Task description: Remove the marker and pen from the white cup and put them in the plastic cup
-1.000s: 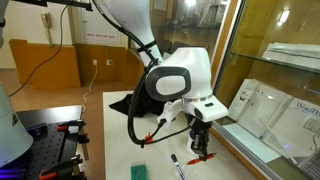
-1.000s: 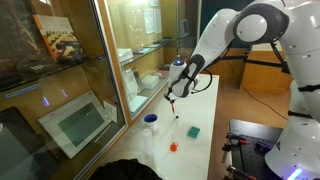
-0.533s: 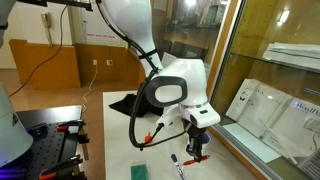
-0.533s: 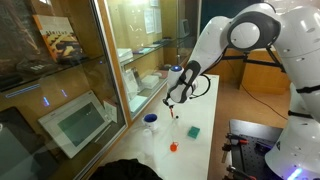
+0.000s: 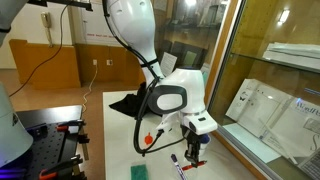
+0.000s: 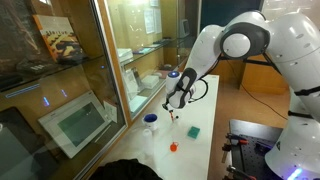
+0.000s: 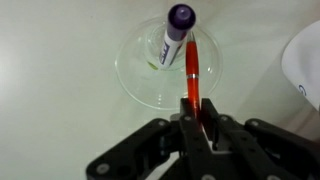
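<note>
The pen would end in the clear plastic cup, its tip inside the cup's rim, so my gripper should open.
In the wrist view my gripper [image 7: 193,125] is shut on the pen [image 7: 192,80], a slim red stick that points down into the clear plastic cup [image 7: 135,70] right below. The marker [image 7: 176,35], dark-capped with a whitish body, stands inside that cup beside the pen's tip. The white cup [image 7: 306,65] shows only as a rim at the right edge. In both exterior views the gripper [image 5: 193,150] [image 6: 175,108] hangs low over the table. The marker [image 5: 176,158] shows just beside it, and the white cup [image 6: 150,123] stands nearby.
A green flat object [image 5: 140,171] [image 6: 193,131] and a small orange object [image 6: 172,147] lie on the white table. A black cloth [image 5: 125,103] lies farther back. A glass wall [image 5: 270,80] runs close along the table's side.
The gripper has moved down and slightly sideways with the red pen in it, towards the plastic cup. The marker has stayed in the cup.
</note>
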Controlling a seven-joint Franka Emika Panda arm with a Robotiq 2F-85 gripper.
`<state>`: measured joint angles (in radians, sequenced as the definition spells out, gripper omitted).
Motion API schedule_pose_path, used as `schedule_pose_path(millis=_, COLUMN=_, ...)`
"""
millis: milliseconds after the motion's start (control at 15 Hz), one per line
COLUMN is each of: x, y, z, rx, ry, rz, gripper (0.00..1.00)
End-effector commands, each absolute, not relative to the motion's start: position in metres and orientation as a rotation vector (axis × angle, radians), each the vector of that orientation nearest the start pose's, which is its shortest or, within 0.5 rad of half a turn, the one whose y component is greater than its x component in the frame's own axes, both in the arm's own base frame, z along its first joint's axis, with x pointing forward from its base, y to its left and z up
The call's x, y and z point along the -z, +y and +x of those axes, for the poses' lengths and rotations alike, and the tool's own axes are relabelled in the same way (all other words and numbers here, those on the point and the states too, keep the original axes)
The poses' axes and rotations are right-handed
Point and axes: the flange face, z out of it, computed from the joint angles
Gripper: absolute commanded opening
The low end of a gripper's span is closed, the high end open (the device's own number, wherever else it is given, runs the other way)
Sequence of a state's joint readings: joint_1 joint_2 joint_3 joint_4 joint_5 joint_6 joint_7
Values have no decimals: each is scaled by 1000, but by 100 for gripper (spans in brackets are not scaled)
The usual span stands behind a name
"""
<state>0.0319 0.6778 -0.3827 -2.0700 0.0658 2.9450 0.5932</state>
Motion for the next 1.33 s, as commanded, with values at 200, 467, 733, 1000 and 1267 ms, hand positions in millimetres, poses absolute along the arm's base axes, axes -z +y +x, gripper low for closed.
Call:
schedule_pose_path(millis=200, x=-141, y=-206, z=572, rx=433, ry=1431, rz=-2964, gripper=47)
schedule_pose_path(millis=467, x=-153, y=-206, z=570, rx=472, ry=1429, rz=-2952, gripper=76)
schedule_pose_path(millis=733, x=-185, y=-202, z=568, rx=509, ry=1394, rz=-2945, gripper=100)
schedule_pose_path(millis=1000, x=-229, y=-202, z=568, rx=505, ry=1359, rz=-3018, gripper=100)
schedule_pose_path(millis=1267, x=-273, y=-193, z=570, rx=557, ry=1167, rz=-3149, gripper=100)
